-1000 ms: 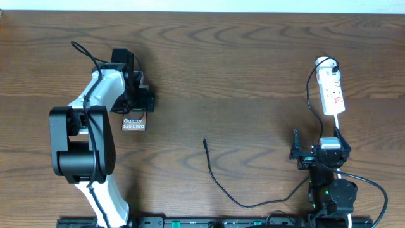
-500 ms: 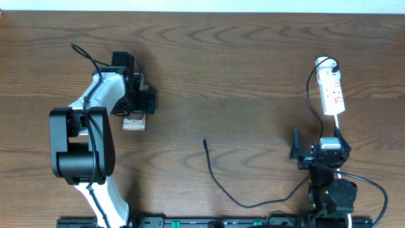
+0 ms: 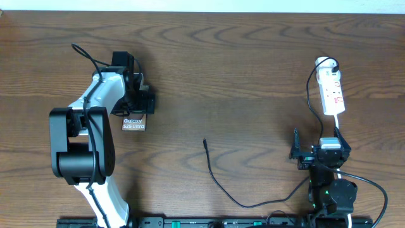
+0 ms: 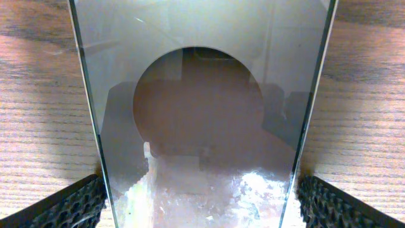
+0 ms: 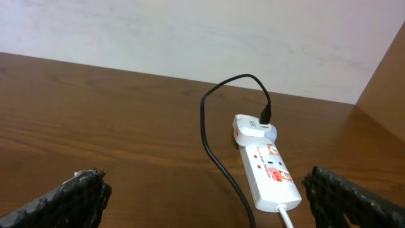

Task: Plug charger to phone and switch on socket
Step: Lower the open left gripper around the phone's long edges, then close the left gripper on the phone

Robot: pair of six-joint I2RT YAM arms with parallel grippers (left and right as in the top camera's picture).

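My left gripper grabs the phone [image 3: 133,123] across both long edges next, which leaves its "Galaxy" end free to hand over to my right gripper.
The phone [image 3: 133,123], brown screen with white "Galaxy" text, lies flat at the left of the table. My left gripper [image 3: 135,114] reaches over its far end. In the left wrist view the phone [image 4: 199,114] fills the middle of the frame, and the left gripper [image 4: 201,204] is open with a fingertip just outside each long edge. The charger, a thin black cable [image 3: 218,185], lies loose in the middle, with its plug end [image 3: 205,142] pointing away. The socket [image 3: 331,94] is a white power strip at the far right; it also shows in the right wrist view [image 5: 269,174]. My right gripper [image 3: 318,155] is open and empty, short of the strip.
A white plug head [image 5: 253,130] sits in the strip's far end, and the black cable [image 5: 209,139] loops from it. The strip's white cord [image 5: 288,218] runs toward my right arm. The table's back edge meets a pale wall [image 3: 202,7].
My left gripper has shifted slightly over the phone's far end, then held still. The phone, the cable and the right arm have not moved.
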